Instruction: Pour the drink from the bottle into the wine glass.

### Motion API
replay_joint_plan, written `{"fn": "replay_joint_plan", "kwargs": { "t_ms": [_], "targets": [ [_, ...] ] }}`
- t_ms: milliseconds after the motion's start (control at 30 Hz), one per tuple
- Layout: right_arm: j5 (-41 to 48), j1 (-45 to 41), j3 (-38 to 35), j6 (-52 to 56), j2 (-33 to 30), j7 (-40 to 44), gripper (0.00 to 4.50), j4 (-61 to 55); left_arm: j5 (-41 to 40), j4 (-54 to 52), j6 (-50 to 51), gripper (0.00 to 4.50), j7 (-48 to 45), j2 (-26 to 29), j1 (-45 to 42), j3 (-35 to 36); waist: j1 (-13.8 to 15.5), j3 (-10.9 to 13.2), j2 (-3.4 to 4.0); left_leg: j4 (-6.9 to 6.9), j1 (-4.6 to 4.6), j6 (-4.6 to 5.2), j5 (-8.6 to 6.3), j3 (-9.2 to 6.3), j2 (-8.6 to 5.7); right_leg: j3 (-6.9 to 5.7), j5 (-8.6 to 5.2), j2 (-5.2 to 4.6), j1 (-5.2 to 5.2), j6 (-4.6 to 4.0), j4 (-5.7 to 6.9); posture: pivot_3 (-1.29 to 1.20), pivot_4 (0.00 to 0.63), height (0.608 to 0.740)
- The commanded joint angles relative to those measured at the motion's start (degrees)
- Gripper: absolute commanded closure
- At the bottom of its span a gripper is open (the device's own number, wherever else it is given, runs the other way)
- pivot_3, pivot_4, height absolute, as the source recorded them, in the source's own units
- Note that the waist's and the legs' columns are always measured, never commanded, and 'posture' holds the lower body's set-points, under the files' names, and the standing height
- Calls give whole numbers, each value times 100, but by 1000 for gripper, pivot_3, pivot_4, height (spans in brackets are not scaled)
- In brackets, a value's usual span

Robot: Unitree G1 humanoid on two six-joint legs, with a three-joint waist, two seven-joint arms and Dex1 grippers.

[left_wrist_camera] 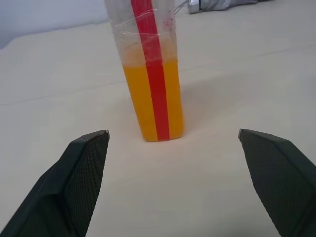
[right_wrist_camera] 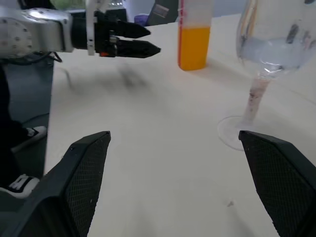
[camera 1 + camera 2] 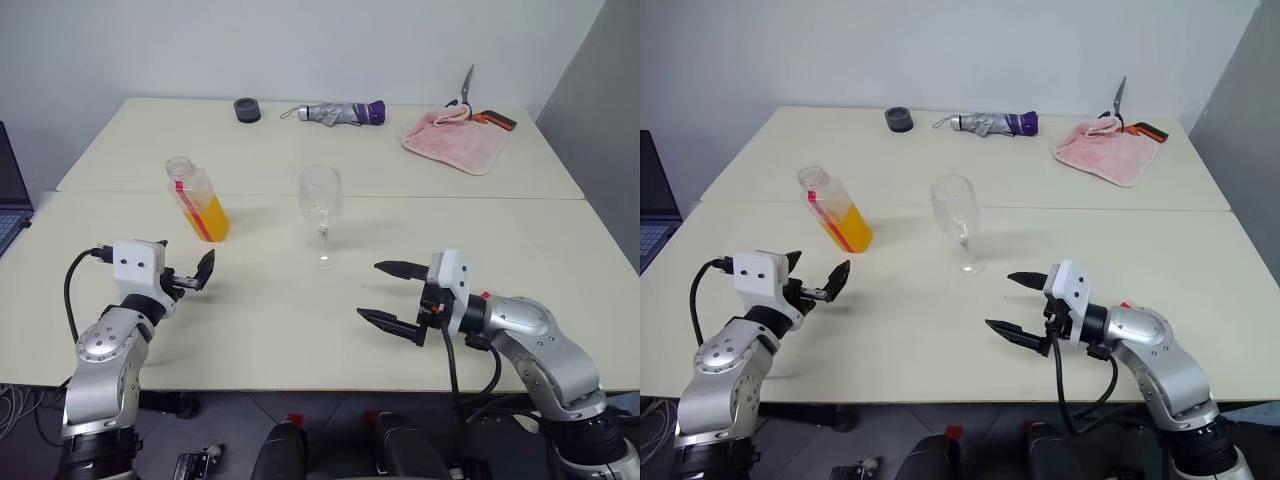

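The bottle slopes in to a round neck, so the left gripper should next grab it by the flat sides of its body to pour the drink.
The bottle stands upright on the cream table, left of centre, with a red strip down its side. The orange drink fills about its lower half. The wine glass stands upright to the bottle's right and looks clear inside. My left gripper hovers open in front of the bottle and points at it, a short gap away; the bottle stands between and beyond its fingers. My right gripper is open, in front of and to the right of the glass, pointing left. Neither gripper holds anything.
At the back of the table lie a black round object, a folded grey and purple umbrella, and a pink cloth with scissors. A laptop sits at the left edge. A seam crosses the table behind the glass.
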Motion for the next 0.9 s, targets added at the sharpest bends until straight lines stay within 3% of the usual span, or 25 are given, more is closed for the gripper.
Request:
{"fn": "replay_joint_plan", "kwargs": {
  "t_ms": [33,900],
  "targets": [
    [221,-103,-124,91,-94,24,66,-262,26,89,-124,0,96,31,-408,82,20,0,-1,0,-1,0,0,-1,-2,-2,0,1,0,0,0,0,150,740],
    [275,-285,34,116,-129,-206,66,-429,246,2085,-490,0,-314,267,-2335,-206,32,0,-2,2,-4,-1,1,-7,-6,-14,1,3,0,0,1,0,150,740]
  ]
}}
